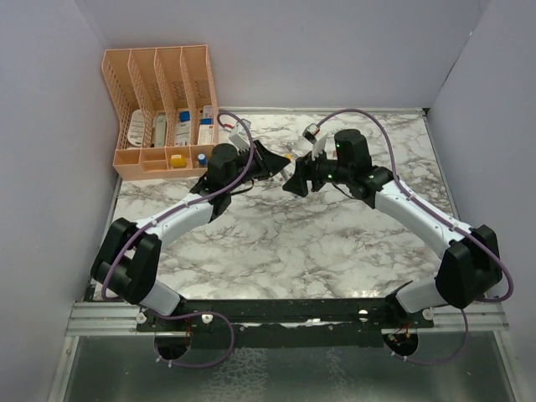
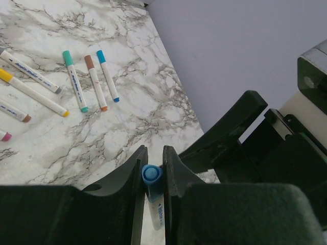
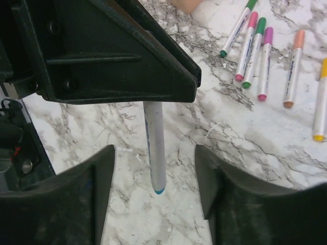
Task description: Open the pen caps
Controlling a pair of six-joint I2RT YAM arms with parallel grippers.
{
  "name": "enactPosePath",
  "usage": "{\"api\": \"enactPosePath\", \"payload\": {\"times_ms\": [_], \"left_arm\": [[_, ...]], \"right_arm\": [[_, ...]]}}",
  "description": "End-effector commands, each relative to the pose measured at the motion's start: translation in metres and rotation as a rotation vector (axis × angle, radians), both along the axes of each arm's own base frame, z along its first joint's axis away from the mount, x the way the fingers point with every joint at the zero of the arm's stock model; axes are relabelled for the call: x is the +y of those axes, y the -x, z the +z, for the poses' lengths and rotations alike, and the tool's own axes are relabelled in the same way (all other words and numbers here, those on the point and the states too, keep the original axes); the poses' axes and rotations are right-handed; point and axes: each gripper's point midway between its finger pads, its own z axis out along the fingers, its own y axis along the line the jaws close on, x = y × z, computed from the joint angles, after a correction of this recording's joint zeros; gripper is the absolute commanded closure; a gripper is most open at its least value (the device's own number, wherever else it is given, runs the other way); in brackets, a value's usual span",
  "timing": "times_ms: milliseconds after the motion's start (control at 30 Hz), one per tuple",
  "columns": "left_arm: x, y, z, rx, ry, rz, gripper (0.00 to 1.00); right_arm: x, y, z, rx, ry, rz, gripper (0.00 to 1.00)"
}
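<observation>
I will open the pen by next taking hold of its bare body (image 2: 156, 211) with my right gripper, and I will leave the blue cap (image 2: 152, 175) to my left gripper.
My left gripper (image 2: 153, 153) is shut on a white-grey pen at its capped end. The blue pen cap (image 2: 152, 175) sits pinched between the two fingers, and the barrel (image 2: 157, 214) runs on behind it. In the right wrist view that pen (image 3: 156, 148) sticks out from under the left gripper's black finger (image 3: 117, 51), its small blue tip free above the marble. My right gripper (image 3: 155, 153) is open, with one finger on each side of the barrel and touching neither side. In the top view the two grippers meet nose to nose, left gripper (image 1: 272, 159) and right gripper (image 1: 295, 180).
Several capped pens lie loose on the marble: a teal one (image 2: 75, 81), a brown one (image 2: 96, 84), a blue one (image 2: 108, 76), and a fan of green, pink, purple and orange ones (image 3: 264, 64). The peach organiser (image 1: 163, 109) stands at the back left.
</observation>
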Motion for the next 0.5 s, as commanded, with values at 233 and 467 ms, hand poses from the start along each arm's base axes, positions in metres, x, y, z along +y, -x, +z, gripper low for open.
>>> {"api": "enactPosePath", "payload": {"times_ms": [233, 467], "left_arm": [[-0.01, 0.002, 0.005, -0.017, 0.011, -0.009, 1.0], [-0.024, 0.008, 0.005, -0.017, 0.012, -0.031, 1.0]], "right_arm": [[0.009, -0.01, 0.006, -0.021, -0.026, -0.003, 0.34], [0.014, -0.015, 0.006, -0.021, -0.034, -0.004, 0.62]]}}
